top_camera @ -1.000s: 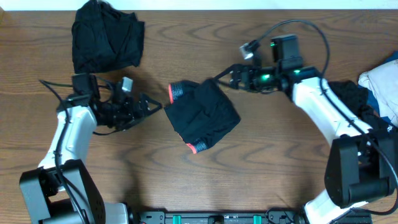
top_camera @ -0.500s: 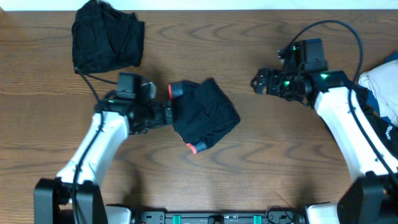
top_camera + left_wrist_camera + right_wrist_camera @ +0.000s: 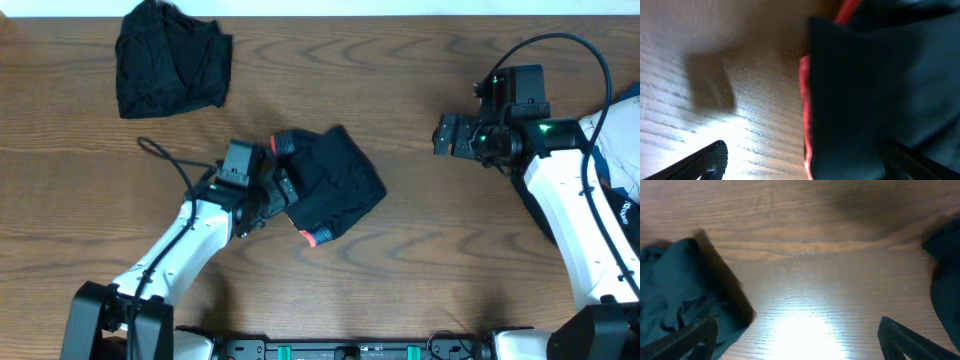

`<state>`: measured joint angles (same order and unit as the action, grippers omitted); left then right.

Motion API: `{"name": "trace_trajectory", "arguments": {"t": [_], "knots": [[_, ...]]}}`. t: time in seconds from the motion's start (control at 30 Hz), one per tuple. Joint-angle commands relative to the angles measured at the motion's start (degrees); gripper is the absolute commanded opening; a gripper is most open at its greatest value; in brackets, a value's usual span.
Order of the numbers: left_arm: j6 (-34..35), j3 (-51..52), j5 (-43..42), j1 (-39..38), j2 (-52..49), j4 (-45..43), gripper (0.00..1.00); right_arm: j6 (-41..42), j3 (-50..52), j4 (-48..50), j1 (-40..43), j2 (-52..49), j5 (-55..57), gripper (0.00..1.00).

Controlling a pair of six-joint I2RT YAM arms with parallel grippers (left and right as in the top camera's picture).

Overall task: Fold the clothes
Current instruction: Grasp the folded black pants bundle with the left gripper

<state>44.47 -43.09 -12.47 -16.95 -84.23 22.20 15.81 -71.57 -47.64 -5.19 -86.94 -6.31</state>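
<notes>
I need to grab the folded black garment [image 3: 335, 183] next with my left gripper, across its edge by the coral-red piece of cloth, to stack it still folded.
A folded black garment [image 3: 335, 183] with a coral-red band [image 3: 277, 147] lies mid-table. My left gripper [image 3: 283, 190] is at its left edge, open. In the left wrist view the black cloth [image 3: 865, 90] and its red edge [image 3: 804, 95] lie between the spread fingertips [image 3: 707, 159], so the left gripper [image 3: 805, 167] straddles the edge without pinching it. My right gripper [image 3: 441, 135] hovers to the right of the garment, open. In the right wrist view that gripper [image 3: 797, 342] has bare wood between its fingers and the dark garment [image 3: 682, 292] at left.
A second black pile [image 3: 168, 62] sits at the far left corner. White and blue clothes [image 3: 618, 125] are heaped at the right edge, partly under the right arm. Dark cloth [image 3: 946, 275] shows at the right of the right wrist view.
My left arm swung right and reached the garment's left edge. My right arm pulled back to the right, away from the garment. Both grippers stayed open.
</notes>
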Motion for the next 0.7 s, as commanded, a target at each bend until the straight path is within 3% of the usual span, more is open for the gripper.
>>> {"name": "trace_trajectory", "arguments": {"t": [0.0, 0.17, 0.5, 0.67], "knots": [[6.03, 3.65, -1.09, -0.17, -0.37, -4.11, 0.98, -1.36, -1.36, -0.46, 0.31, 1.01, 0.94, 0.99], [6.03, 6.36, -6.43, -0.17, -0.37, -12.24, 0.98, -1.36, -1.36, -0.42, 0.31, 1.01, 0.94, 0.99], [8.79, 6.40, -6.80, -0.17, -3.19, -12.72, 0.98, -1.36, -1.36, -0.66, 0.31, 1.01, 0.92, 0.99], [8.81, 6.40, -11.26, -0.24, -6.32, -16.33, 0.98, -1.36, -1.36, -0.61, 0.31, 1.01, 0.92, 0.99]]}}
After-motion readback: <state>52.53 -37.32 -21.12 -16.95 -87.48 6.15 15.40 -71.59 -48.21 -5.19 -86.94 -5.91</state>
